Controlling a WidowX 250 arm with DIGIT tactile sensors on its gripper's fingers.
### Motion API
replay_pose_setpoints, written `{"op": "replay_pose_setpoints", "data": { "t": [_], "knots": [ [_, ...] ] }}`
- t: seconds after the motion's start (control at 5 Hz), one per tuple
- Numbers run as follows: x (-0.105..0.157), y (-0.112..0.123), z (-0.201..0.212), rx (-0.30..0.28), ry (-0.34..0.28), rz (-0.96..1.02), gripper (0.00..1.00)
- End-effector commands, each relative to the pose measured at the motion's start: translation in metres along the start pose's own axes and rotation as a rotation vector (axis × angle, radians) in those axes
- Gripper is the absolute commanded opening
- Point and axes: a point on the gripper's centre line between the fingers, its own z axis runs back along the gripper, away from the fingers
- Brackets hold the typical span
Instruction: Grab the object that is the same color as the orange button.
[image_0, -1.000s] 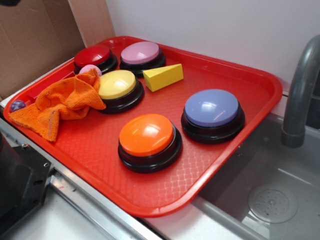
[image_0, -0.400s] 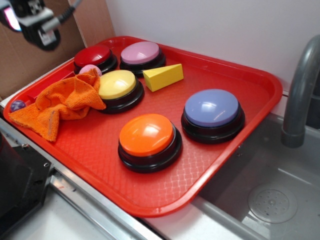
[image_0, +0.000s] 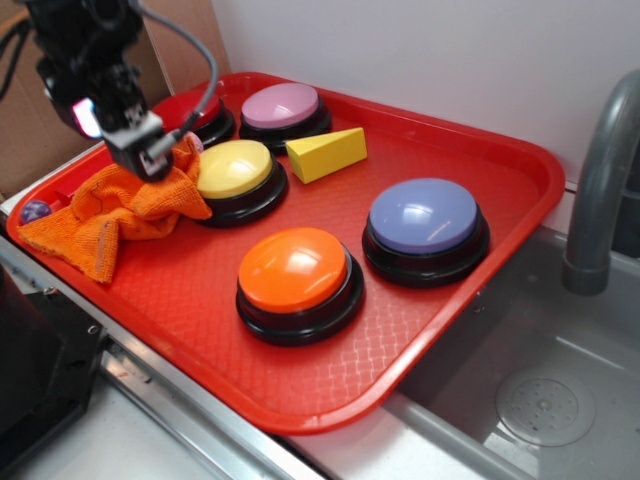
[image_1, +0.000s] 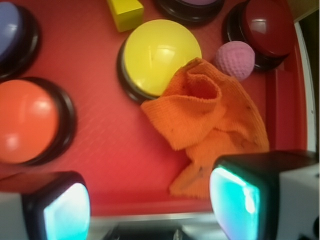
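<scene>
The gripper picks up the orange cloth (image_0: 96, 256) by the raised fold beside the yellow button next, as the cloth is bunched up there and lies flatter near the tray's (image_0: 440, 290) edge.
An orange cloth (image_0: 120, 215) (image_1: 207, 125) lies crumpled on the left side of the red tray (image_0: 440, 290), leaning against the yellow button (image_0: 235, 170) (image_1: 160, 52). The orange button (image_0: 295, 270) (image_1: 27, 120) stands in the tray's front middle. My gripper (image_0: 150, 155) (image_1: 150, 205) hovers above the cloth's upper end, open. In the wrist view its two glowing pads stand wide apart with nothing between them; the right pad (image_1: 235, 200) overlaps the cloth's lower edge.
Red (image_0: 185, 112), pink (image_0: 282, 105) and lilac-blue (image_0: 425, 218) buttons also stand on the tray, with a yellow wedge (image_0: 328, 153) and a pink ball (image_1: 235, 60). A small purple ball (image_0: 35, 211) sits at the tray's left rim. A sink (image_0: 540, 400) and grey faucet (image_0: 600, 190) lie at the right.
The gripper entered from the upper left and came down and to the right, arriving over the cloth. Nothing on the tray has moved.
</scene>
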Motion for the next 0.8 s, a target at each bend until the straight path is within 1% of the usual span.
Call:
{"op": "replay_pose_setpoints", "data": {
  "t": [0.0,0.2,0.4,0.6],
  "knots": [
    [0.008,0.026,-0.048,0.051,-0.047,0.039,1.0],
    [0.01,0.034,-0.064,0.065,-0.025,0.04,1.0],
    [0.009,0.04,-0.073,0.051,-0.032,0.044,1.0],
    [0.009,0.045,-0.082,0.066,-0.029,0.099,1.0]
  ]
}}
